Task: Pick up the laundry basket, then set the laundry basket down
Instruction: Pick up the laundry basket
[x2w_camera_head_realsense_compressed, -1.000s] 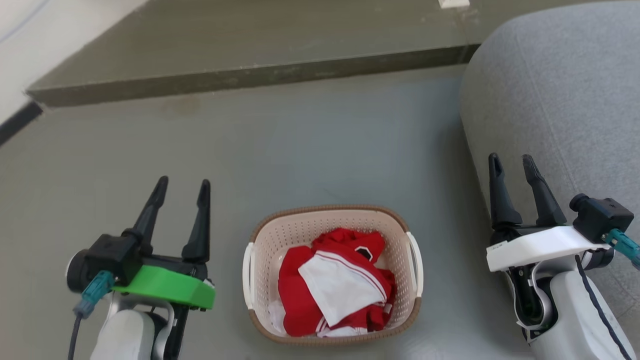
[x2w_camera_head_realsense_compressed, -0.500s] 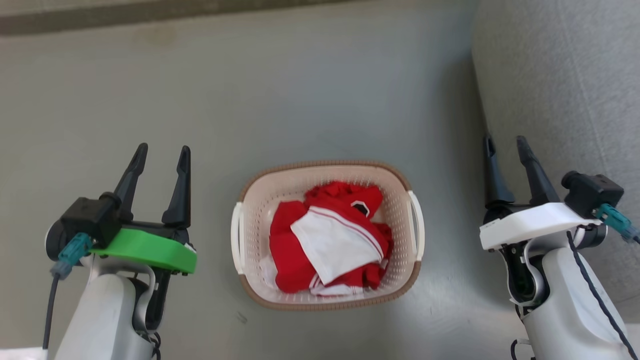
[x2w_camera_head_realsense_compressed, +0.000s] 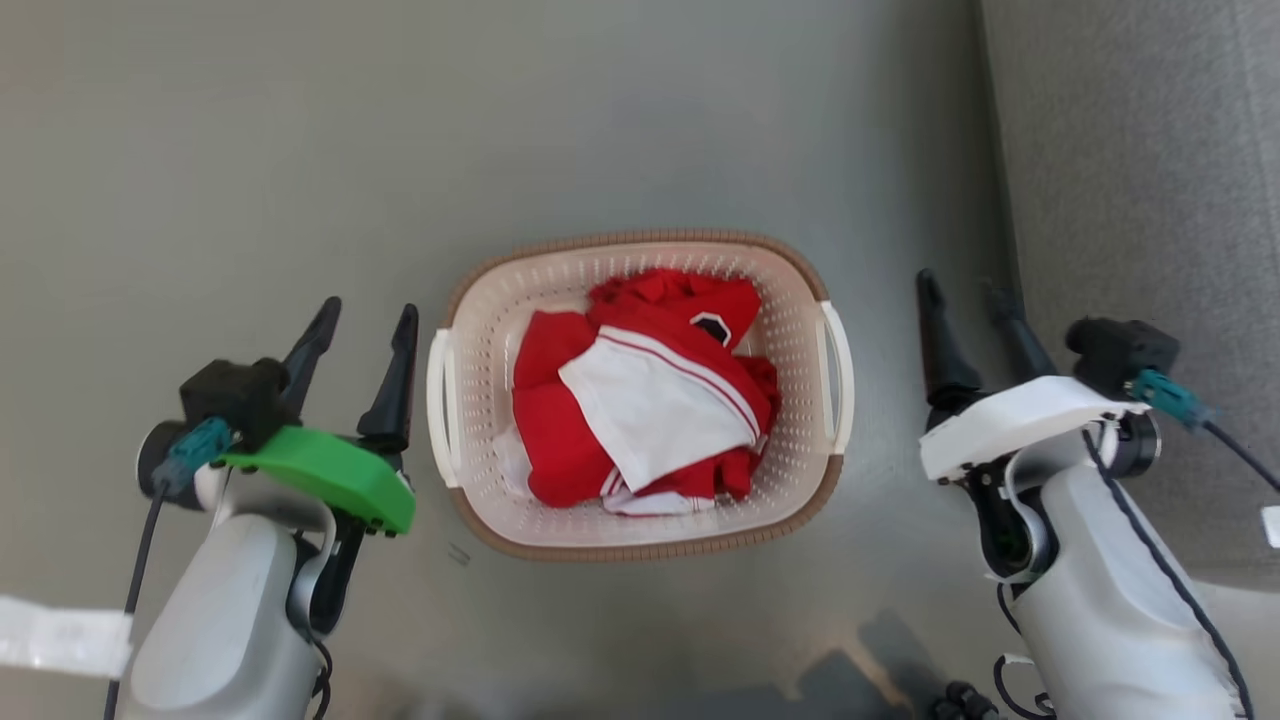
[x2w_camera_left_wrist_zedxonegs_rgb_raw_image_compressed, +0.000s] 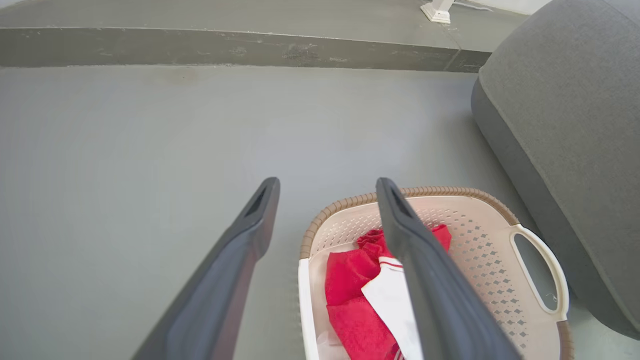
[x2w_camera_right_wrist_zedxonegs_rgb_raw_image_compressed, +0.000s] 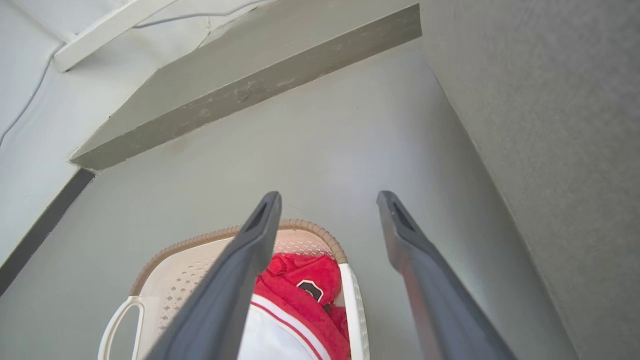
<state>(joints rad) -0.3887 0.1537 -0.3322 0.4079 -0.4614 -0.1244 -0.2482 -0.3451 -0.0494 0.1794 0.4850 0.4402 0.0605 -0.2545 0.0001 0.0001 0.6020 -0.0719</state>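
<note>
My left gripper will next grab the basket by its slim white handle, away from the grey seat, because the basket's body (x2w_camera_head_realsense_compressed: 642, 396) is wider than my open fingers.
The laundry basket (x2w_camera_head_realsense_compressed: 790, 300) sits on the grey floor between my arms, cream and perforated with a brown woven-look rim (x2w_camera_head_realsense_compressed: 640, 240) and a white handle (x2w_camera_head_realsense_compressed: 440, 405) on each side. Red and white clothes (x2w_camera_head_realsense_compressed: 640, 400) fill it. My left gripper (x2w_camera_head_realsense_compressed: 366, 312) stands open just left of the left handle, apart from it. On the other side my right gripper (x2w_camera_head_realsense_compressed: 965, 285) is open, a little right of the right handle (x2w_camera_head_realsense_compressed: 838, 375). In the left wrist view the basket (x2w_camera_left_wrist_zedxonegs_rgb_raw_image_compressed: 475, 235) lies under the right finger (x2w_camera_left_wrist_zedxonegs_rgb_raw_image_compressed: 425, 280). In the right wrist view the basket (x2w_camera_right_wrist_zedxonegs_rgb_raw_image_compressed: 195, 260) lies lower left.
A grey upholstered seat (x2w_camera_head_realsense_compressed: 1140, 200) stands close on the right, beside my right gripper. A low raised step (x2w_camera_left_wrist_zedxonegs_rgb_raw_image_compressed: 225, 47) crosses the floor beyond the basket. Open floor (x2w_camera_head_realsense_compressed: 300, 150) lies ahead and to the left.
The head camera has tilted downward, so the basket sits higher in the picture. Both grippers have come closer to the basket's sides; the left one now stands right beside its handle.
</note>
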